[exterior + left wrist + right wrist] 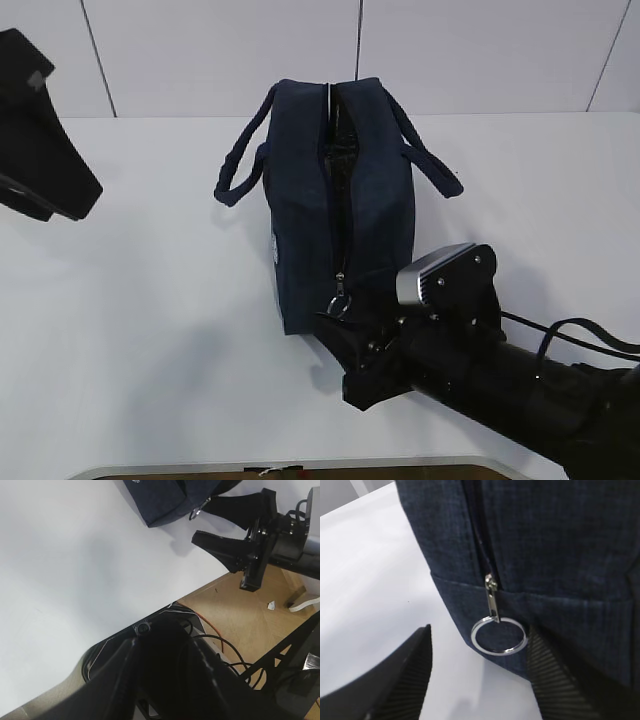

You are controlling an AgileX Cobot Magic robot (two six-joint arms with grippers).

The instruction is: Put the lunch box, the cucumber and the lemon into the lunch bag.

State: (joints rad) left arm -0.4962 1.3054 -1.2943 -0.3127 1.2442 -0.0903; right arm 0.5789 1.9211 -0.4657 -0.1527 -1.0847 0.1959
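The zipper's slider (340, 279) sits tight against the bag's cloth. My right gripper needs to grab the zipper by its free-hanging silver ring (339, 306) next.
The navy lunch bag (340, 200) stands on the white table with its handles out to both sides; its corner also shows in the left wrist view (165, 500). The top zipper looks open down to the near end, where the metal ring pull (498, 636) hangs. My right gripper (480, 630) is open, with the ring between its jaws and untouched. Its right finger (555, 680) lies against the bag fabric. It also shows in the exterior view (340, 318). My left gripper (165, 645) is dark and blurred, its jaws a little apart and empty. The lunch box, cucumber and lemon are out of view.
My left arm (40, 140) hangs high at the far left, away from the bag. The table's front edge (150, 612) lies close behind my right arm, with wooden floor (240, 620) and cables (210, 630) beyond it.
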